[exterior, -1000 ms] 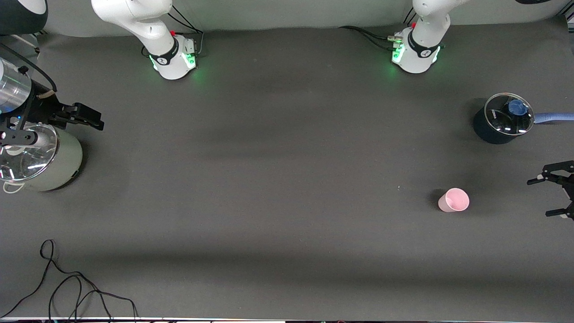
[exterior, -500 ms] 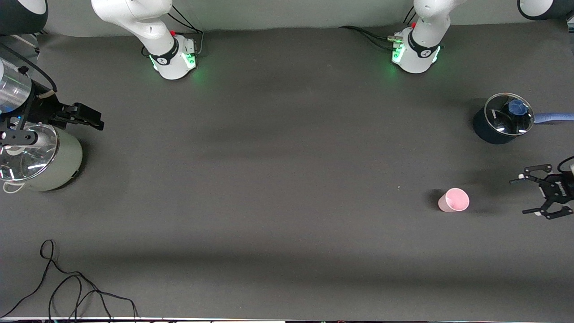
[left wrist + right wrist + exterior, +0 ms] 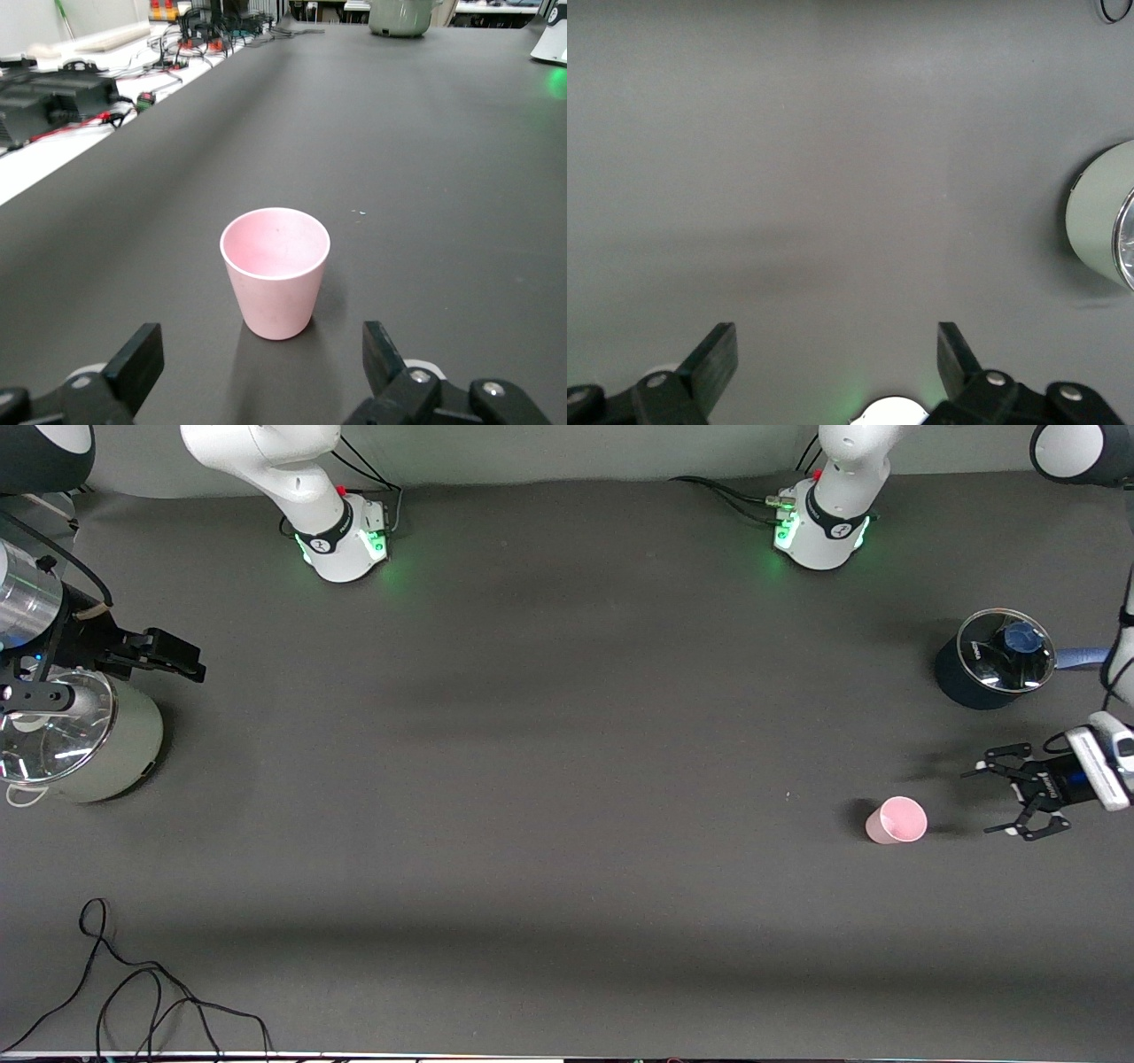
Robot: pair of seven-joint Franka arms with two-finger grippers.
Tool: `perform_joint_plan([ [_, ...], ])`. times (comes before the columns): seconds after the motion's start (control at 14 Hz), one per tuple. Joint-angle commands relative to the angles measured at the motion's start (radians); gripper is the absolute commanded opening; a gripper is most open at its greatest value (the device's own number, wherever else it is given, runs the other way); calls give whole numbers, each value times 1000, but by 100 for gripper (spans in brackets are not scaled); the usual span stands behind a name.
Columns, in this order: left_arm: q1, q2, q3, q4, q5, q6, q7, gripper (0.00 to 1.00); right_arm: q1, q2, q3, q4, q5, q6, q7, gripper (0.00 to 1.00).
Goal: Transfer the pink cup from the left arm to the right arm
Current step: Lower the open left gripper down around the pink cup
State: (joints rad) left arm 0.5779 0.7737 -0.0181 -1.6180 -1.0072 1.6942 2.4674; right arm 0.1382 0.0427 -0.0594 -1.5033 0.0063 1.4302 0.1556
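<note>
My left gripper will next pick up the pink cup by its body [image 3: 890, 830] [image 3: 275, 301], to pass the cup to my right arm.
The pink cup [image 3: 897, 820] stands upright on the dark table toward the left arm's end, its mouth up and empty. It also shows in the left wrist view [image 3: 275, 270]. My left gripper [image 3: 982, 801], a thin black claw, is open and low beside the cup on the side toward the left arm's end of the table, and does not touch it. In the left wrist view the left gripper [image 3: 263, 354] has the cup just ahead of its spread fingers. My right gripper [image 3: 182, 662] waits open and empty beside the pale green pot; it also shows in its own view [image 3: 837, 354].
A dark pot [image 3: 974, 677] with a glass lid, blue knob and blue handle stands farther from the front camera than the cup. A pale green pot [image 3: 124, 748] with a glass lid stands at the right arm's end. A black cable [image 3: 133, 992] lies near the front edge.
My left gripper has moved in from the left arm's end of the table toward the pink cup and now sits close beside it. The right arm and the cup have not moved.
</note>
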Motion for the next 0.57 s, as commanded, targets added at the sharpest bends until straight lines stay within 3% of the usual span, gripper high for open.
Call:
perform_joint_plan([
  [0.0, 10, 51, -8, -20, -71, -4, 114, 100, 0, -3, -4, 5, 15, -13, -21, 100],
  [0.5, -7, 128, -11, -29, -126, 5, 136, 100, -2, -4, -5, 5, 15, -13, -21, 100],
])
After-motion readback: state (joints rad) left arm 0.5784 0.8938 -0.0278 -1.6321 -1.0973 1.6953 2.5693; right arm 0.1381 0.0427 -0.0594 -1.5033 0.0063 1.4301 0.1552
